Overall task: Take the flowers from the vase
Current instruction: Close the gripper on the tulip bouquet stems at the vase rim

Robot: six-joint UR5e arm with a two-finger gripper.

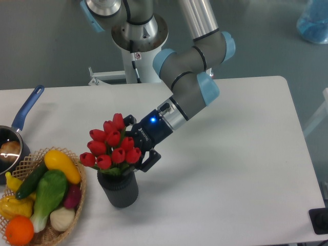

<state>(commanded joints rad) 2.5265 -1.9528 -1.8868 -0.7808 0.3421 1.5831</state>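
The flowers' (pixel 110 145) green stems just under the red buds are the part for the gripper to grab next, so that it can lift the flowers out of the vase (pixel 120 188).
The flowers (pixel 110 145), red tulip buds on green stems, stand upright in the vase (pixel 120 188), a short dark grey ribbed cylinder at the front left of the white table. My gripper (pixel 137 143) reaches in from the right at bud height. It is open, with one finger (pixel 129 122) behind the bunch and the other finger (pixel 147 162) in front of it, close to the rightmost buds. The stems are mostly hidden by the buds and the vase rim.
A wicker basket (pixel 82 185) of vegetables sits just left of the vase. A blue-handled metal pan (pixel 25 111) lies at the left edge. The arm's base (pixel 137 36) stands behind the table. A black object (pixel 320 220) is at the front right corner.
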